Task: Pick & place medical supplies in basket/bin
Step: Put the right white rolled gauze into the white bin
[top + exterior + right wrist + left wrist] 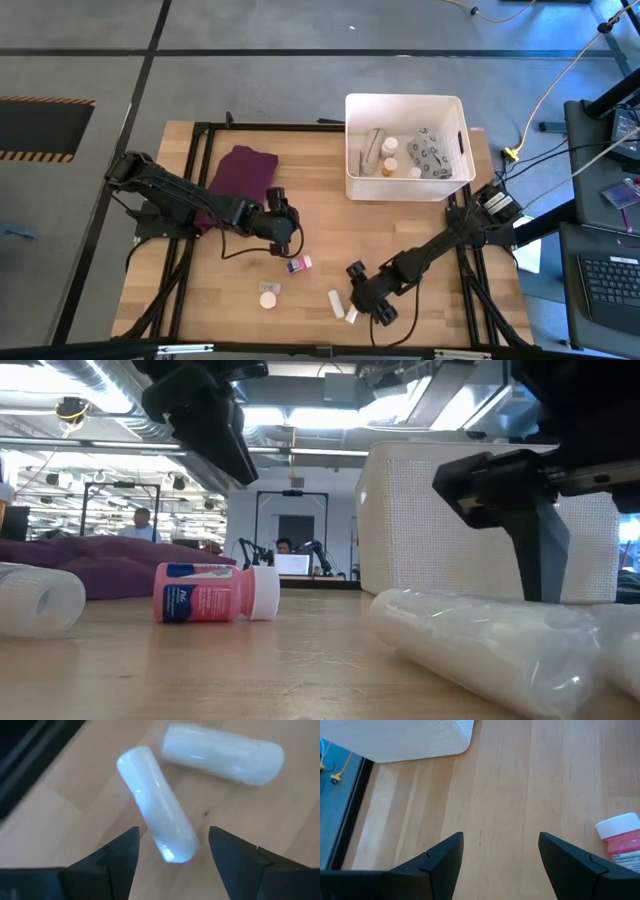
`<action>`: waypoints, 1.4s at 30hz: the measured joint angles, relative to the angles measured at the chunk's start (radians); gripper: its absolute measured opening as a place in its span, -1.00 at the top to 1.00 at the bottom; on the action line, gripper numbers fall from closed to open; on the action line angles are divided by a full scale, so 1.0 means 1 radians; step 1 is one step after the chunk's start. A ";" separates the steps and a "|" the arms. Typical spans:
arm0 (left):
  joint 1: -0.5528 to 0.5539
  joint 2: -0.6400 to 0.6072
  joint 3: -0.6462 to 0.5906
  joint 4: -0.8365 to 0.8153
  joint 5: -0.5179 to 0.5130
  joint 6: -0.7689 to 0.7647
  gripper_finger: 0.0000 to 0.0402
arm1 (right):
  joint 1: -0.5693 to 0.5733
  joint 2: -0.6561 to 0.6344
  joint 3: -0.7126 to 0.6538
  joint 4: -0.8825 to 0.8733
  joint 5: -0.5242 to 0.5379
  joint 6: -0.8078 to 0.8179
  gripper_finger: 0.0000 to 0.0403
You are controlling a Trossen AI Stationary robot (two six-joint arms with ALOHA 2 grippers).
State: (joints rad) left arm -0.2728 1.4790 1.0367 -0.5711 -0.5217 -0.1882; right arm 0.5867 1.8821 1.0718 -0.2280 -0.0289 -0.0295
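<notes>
The fingers of my right gripper stand beside the near end of the white tube (351, 314) (176, 842), so it is time to close it now.
Two white tubes (155, 802) (222, 754) lie on the wooden table near its front edge. My right gripper (172, 832) is open just above them, with its fingers on either side of the nearer tube's end; I see no touch. A pink bottle (299, 264) with a white cap lies on its side mid-table. A round white container (268, 296) lies left of the tubes. My left gripper (501, 840) hangs open over bare wood just beyond the bottle (622, 840). The white bin (405, 145) stands at the far right and holds several supplies.
A purple folded cloth (240, 175) lies at the far left of the table, under the left arm. In the low view the bin's wall (480, 510) rises behind the tube (480, 635). Bare wood stretches between the bottle and the bin.
</notes>
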 joint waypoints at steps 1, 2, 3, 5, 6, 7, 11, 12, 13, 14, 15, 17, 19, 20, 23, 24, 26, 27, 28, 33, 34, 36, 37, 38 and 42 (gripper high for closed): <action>0.000 0.000 0.000 0.000 0.000 -0.014 -0.25 | 0.001 0.001 0.000 -0.001 0.000 -0.023 -0.20; 0.000 0.000 0.000 0.000 0.000 -0.027 -0.25 | 0.001 0.002 0.000 -0.001 0.001 -0.040 -0.20; 0.000 0.000 0.000 0.000 0.000 -0.040 -0.25 | 0.001 0.002 0.000 -0.001 0.001 -0.057 -0.20; 0.000 0.000 0.000 0.000 0.000 -0.059 -0.25 | 0.001 0.002 0.000 -0.001 0.001 -0.061 -0.20; 0.000 0.000 0.000 0.000 0.000 -0.062 -0.25 | 0.001 0.002 0.000 -0.001 0.001 -0.059 -0.20; 0.000 0.000 0.000 0.000 0.000 -0.064 -0.25 | 0.001 0.002 0.000 -0.002 0.001 -0.059 -0.19; 0.000 0.000 0.000 0.000 -0.001 -0.064 -0.25 | 0.004 0.014 0.000 -0.008 0.001 -0.059 -0.09; 0.000 0.000 0.000 0.000 -0.001 -0.063 -0.25 | 0.005 0.019 0.000 -0.001 0.000 -0.059 -0.04; 0.000 0.000 0.000 0.002 -0.001 -0.063 -0.25 | 0.005 0.022 0.000 0.003 0.000 -0.059 0.02; 0.000 0.000 0.000 0.003 -0.001 -0.063 -0.25 | 0.006 0.023 0.000 -0.003 0.000 -0.060 0.09; 0.000 0.000 0.000 0.004 -0.001 -0.063 -0.25 | 0.006 0.023 0.000 -0.004 -0.002 -0.059 0.16; 0.000 0.000 0.000 0.004 -0.001 -0.062 -0.25 | 0.006 0.023 0.000 0.000 -0.002 -0.061 0.31; 0.000 0.000 0.000 0.005 -0.001 -0.062 -0.25 | 0.006 0.021 0.000 -0.002 -0.001 -0.061 0.46; 0.000 0.000 0.000 0.003 -0.001 -0.061 -0.25 | 0.006 0.018 0.002 -0.007 -0.001 -0.061 0.53; 0.000 0.000 0.000 0.003 0.006 -0.062 -0.25 | 0.005 -0.002 0.033 -0.082 0.000 -0.061 0.71; 0.000 0.000 0.000 0.001 0.014 -0.062 -0.25 | 0.004 -0.010 0.049 -0.109 0.002 -0.060 0.75; 0.000 0.000 0.000 -0.005 0.020 -0.062 -0.25 | -0.003 -0.036 0.079 -0.169 0.027 -0.058 0.80; 0.000 0.000 0.000 -0.005 0.020 -0.062 -0.25 | -0.009 -0.052 0.091 -0.193 0.040 -0.055 0.81; 0.000 0.000 0.000 -0.007 0.022 -0.062 -0.25 | -0.016 -0.070 0.105 -0.221 0.060 -0.054 0.81; 0.000 0.000 0.000 -0.008 0.022 -0.062 -0.25 | -0.083 -0.199 0.188 -0.414 0.198 0.010 0.76; 0.000 0.000 0.000 -0.008 0.022 -0.063 -0.25 | -0.102 -0.235 0.204 -0.462 0.233 0.039 0.76; 0.000 0.000 0.000 -0.006 0.023 -0.063 -0.25 | -0.135 -0.317 0.236 -0.525 0.332 0.109 0.77; 0.000 0.000 0.000 -0.009 0.023 -0.063 -0.25 | -0.153 -0.361 0.250 -0.547 0.391 0.145 0.78; 0.000 0.000 0.000 -0.008 0.023 -0.063 -0.25 | -0.170 -0.405 0.266 -0.573 0.464 0.182 0.78; 0.000 0.000 0.000 -0.009 0.024 -0.061 -0.25 | -0.258 -0.560 0.314 -0.640 0.744 0.370 0.79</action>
State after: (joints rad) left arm -0.2729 1.4792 1.0367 -0.5797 -0.4976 -0.2493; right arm 0.3289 1.3217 1.3862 -0.8680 0.7152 0.3403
